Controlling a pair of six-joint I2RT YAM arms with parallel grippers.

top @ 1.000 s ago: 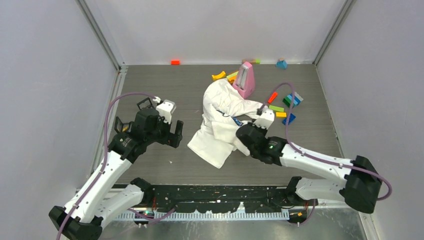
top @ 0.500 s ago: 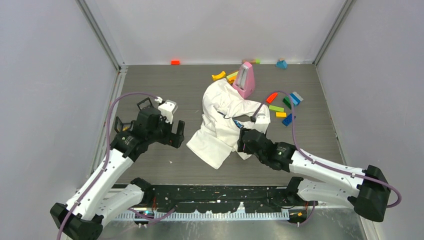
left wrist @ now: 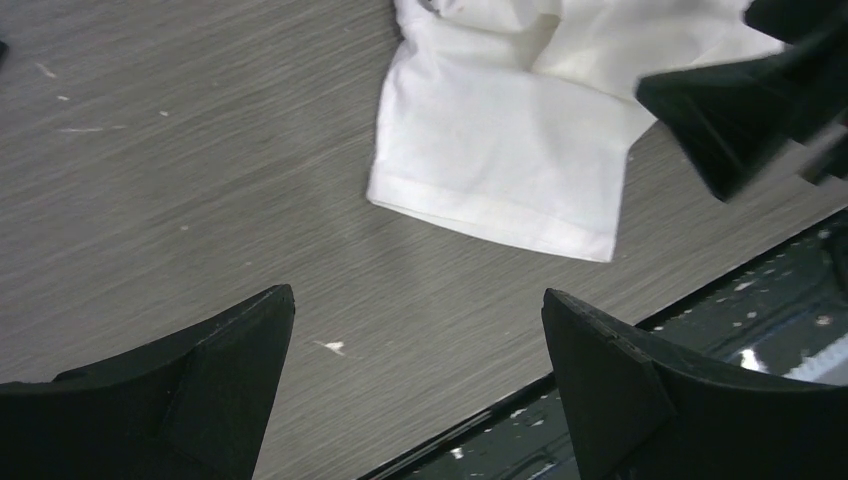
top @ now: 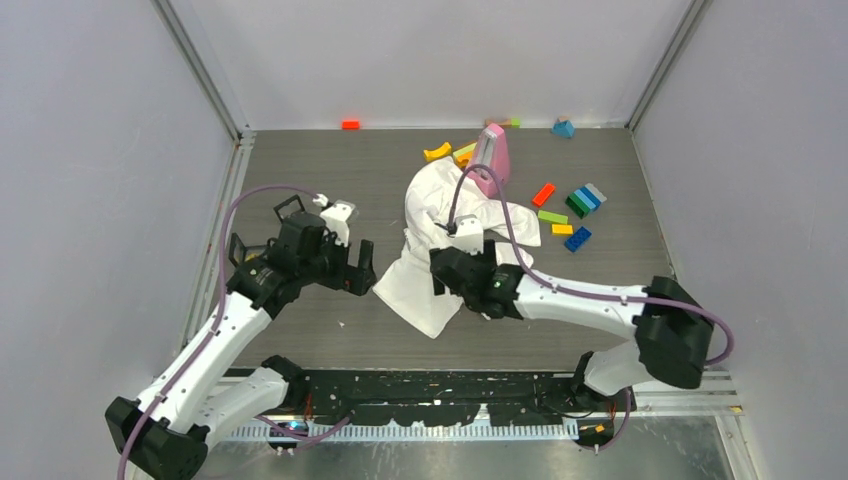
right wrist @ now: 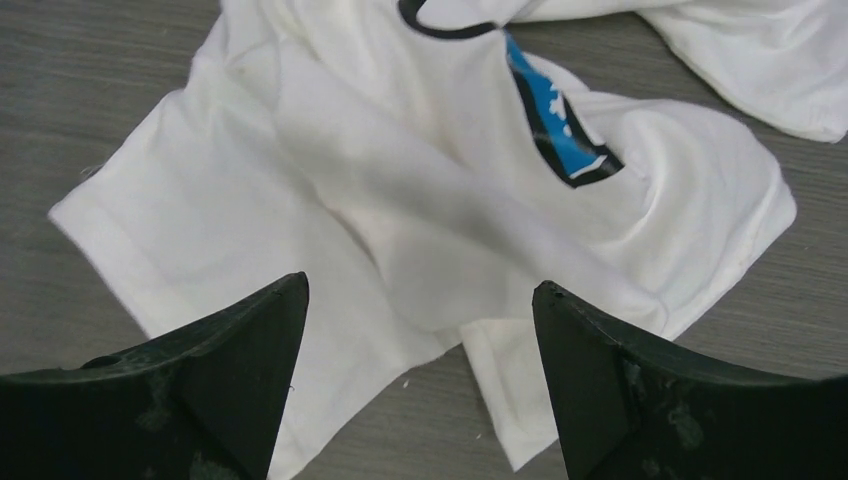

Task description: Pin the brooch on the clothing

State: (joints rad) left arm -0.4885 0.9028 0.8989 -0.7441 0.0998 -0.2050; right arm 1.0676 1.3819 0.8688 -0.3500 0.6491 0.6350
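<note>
I need to grab the near fold (right wrist: pixel 458 238) beside the print patch next with my right gripper, leaving the rest for my left gripper, so the clothing can be spread for pinning.
The clothing (top: pixel 440 225), a white T-shirt, lies crumpled in the middle of the table. A blue-and-white print patch edged in black (right wrist: pixel 555 115) shows on a fold. The brooch is not in view. My right gripper (top: pixel 441 279) hangs open just above the shirt's near part, with cloth and a bit of table between its fingers (right wrist: pixel 420 300) and nothing held. My left gripper (top: pixel 362 268) is open over bare table left of the shirt's lower corner (left wrist: pixel 500 150), its jaws (left wrist: pixel 418 305) empty. A finger of the right gripper (left wrist: pixel 740 110) shows in the left wrist view.
A pink wedge-shaped object (top: pixel 489 158) stands at the shirt's far edge. Coloured bricks (top: pixel 578 200) lie to the right, and more bricks (top: pixel 437 152) sit along the back with an orange one (top: pixel 350 124). A black rail (left wrist: pixel 700 330) runs along the near table edge.
My right gripper has opened and moved a little left over the shirt, from its right part to near its middle. The left arm has barely shifted.
</note>
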